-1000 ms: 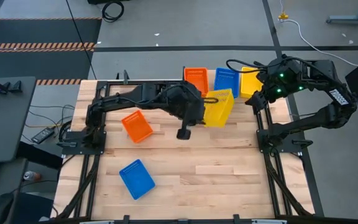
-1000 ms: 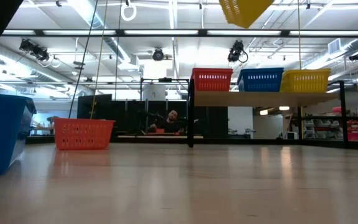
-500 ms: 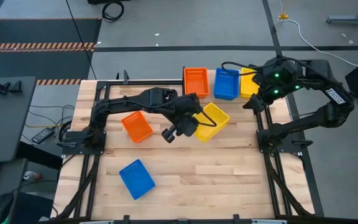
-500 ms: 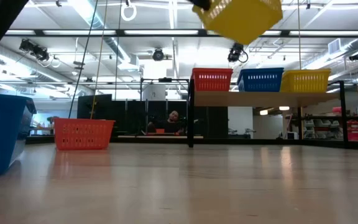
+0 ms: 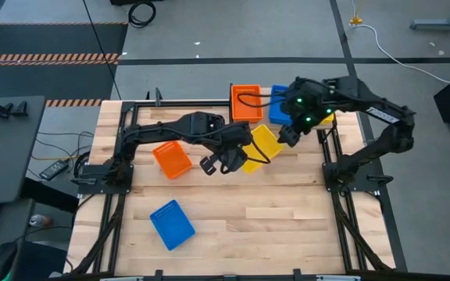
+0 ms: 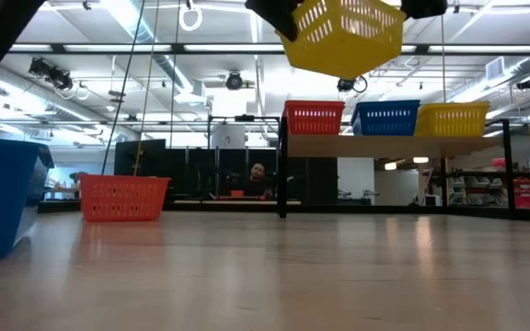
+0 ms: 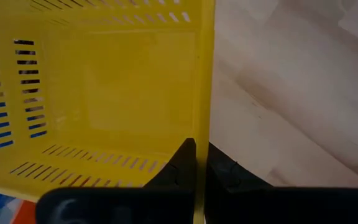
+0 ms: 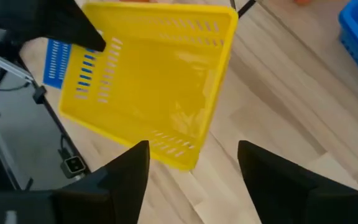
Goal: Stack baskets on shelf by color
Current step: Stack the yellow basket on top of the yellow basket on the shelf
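Observation:
The right gripper pinches the yellow basket's rim (image 5: pixel 276 139) next, on the side nearest to it, to stack the basket on the shelf by color.
A yellow basket (image 5: pixel 262 147) hangs in the air over the table's middle, high in the low view (image 6: pixel 343 35). My left gripper (image 5: pixel 239 160) is shut on its near-left end. My right gripper (image 5: pixel 286 136) is open, with its fingers (image 8: pixel 129 171) on either side of the basket's opposite end (image 8: pixel 182 158), touching nothing that I can see. The shelf (image 6: pixel 385 144) at the far edge carries an orange basket (image 6: pixel 314 118), a blue basket (image 6: pixel 386 118) and a yellow basket (image 6: pixel 451 119), side by side on their bottoms. My left gripper pinches the yellow basket's side wall at its rim (image 7: pixel 199 134), one finger inside the basket and one outside. The fingers come down over the rim from above. The basket is lifted clear, its opening roughly upward and slightly tilted.
A second orange basket (image 5: pixel 172 158) sits on the table to the left of the held one, and a second blue basket (image 5: pixel 172 224) lies toward the near-left. The right arm reaches over the shelf's right part. Bare planks (image 5: pixel 287 211) lie near and right.
My left gripper has drawn back from the shelf toward the table's near-left and come down, turning the yellow basket from tipped on its side to roughly opening upward. My right gripper has swung from the shelf's right end leftward and nearer, up to the basket's free end.

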Action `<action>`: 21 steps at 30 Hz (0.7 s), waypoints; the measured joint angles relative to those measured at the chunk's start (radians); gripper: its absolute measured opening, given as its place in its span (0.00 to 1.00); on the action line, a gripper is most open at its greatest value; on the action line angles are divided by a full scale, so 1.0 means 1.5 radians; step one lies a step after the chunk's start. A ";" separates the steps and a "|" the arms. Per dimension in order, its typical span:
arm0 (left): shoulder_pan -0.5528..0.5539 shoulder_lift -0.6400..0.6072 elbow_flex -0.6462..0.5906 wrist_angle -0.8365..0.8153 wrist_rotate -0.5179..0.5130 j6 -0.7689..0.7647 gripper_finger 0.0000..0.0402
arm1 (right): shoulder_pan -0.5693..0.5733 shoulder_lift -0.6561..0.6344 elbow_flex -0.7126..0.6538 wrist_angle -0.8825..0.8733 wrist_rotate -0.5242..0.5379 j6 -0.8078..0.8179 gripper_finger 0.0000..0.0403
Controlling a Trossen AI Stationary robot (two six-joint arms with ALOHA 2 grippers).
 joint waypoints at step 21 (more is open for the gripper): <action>-0.042 -0.029 0.004 0.054 -0.101 -0.053 0.02 | 0.020 0.084 0.001 -0.018 -0.002 -0.036 0.45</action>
